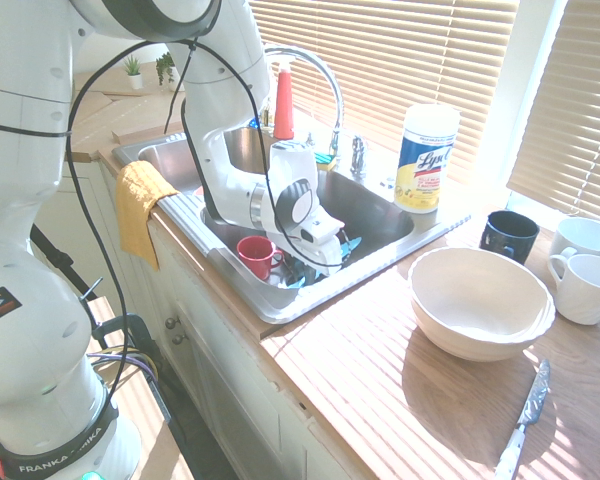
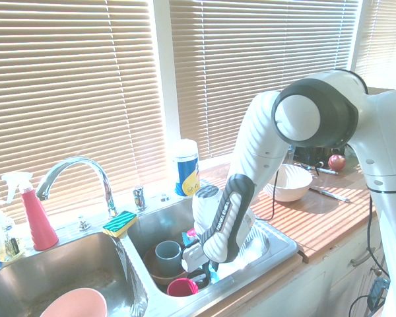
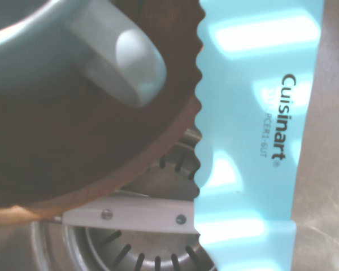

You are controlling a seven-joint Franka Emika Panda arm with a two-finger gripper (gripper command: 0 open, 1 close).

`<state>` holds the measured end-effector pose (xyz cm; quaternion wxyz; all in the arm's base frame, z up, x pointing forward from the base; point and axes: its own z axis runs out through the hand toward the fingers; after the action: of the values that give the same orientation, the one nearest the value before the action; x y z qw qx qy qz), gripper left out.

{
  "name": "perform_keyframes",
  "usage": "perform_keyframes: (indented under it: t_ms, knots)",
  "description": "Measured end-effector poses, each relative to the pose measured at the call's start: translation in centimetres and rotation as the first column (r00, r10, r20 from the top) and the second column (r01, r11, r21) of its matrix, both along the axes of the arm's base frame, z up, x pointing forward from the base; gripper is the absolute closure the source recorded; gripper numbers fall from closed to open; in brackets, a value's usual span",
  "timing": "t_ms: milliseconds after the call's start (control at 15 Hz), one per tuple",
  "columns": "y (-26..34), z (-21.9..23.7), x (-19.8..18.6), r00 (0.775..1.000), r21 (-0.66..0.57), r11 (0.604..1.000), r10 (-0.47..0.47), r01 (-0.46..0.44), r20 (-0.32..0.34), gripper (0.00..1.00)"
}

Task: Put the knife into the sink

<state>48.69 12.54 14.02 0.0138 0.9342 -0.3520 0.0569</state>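
The robot's gripper should open now, because the knife's serrated blade is low over the bottom of the basin beside the brown bowl, so the turquoise knife (image 3: pixel 254 135) would rest there.
My gripper (image 1: pixel 320 268) (image 2: pixel 206 269) is low inside the right basin of the steel sink (image 1: pixel 280 305) (image 2: pixel 277 254). It is shut on the light turquoise knife (image 3: pixel 254 135). Bits of the knife's turquoise show beside the hand (image 1: pixel 351 245) (image 2: pixel 213 274). In the wrist view the serrated blade, with print on it, hangs close over the drain (image 3: pixel 147 248). The fingers themselves are mostly hidden by the hand.
A red cup (image 1: pixel 255 255) (image 2: pixel 183 287), a grey mug (image 2: pixel 167 253) in a brown bowl (image 3: pixel 56 158) and a white-handled utensil (image 3: pixel 135 214) lie in the same basin. On the counter are a big white bowl (image 1: pixel 478 300), a silver knife (image 1: pixel 525 420), mugs (image 1: pixel 585 285) and a wipes canister (image 1: pixel 426 158).
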Motion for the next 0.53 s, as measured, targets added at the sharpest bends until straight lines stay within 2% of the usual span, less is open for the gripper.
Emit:
perform_keyframes:
  t_ms: [533]
  knots:
    - [-0.21,-0.28,0.60,0.999,-0.002,0.999,-0.053,0.053,0.003,0.00]
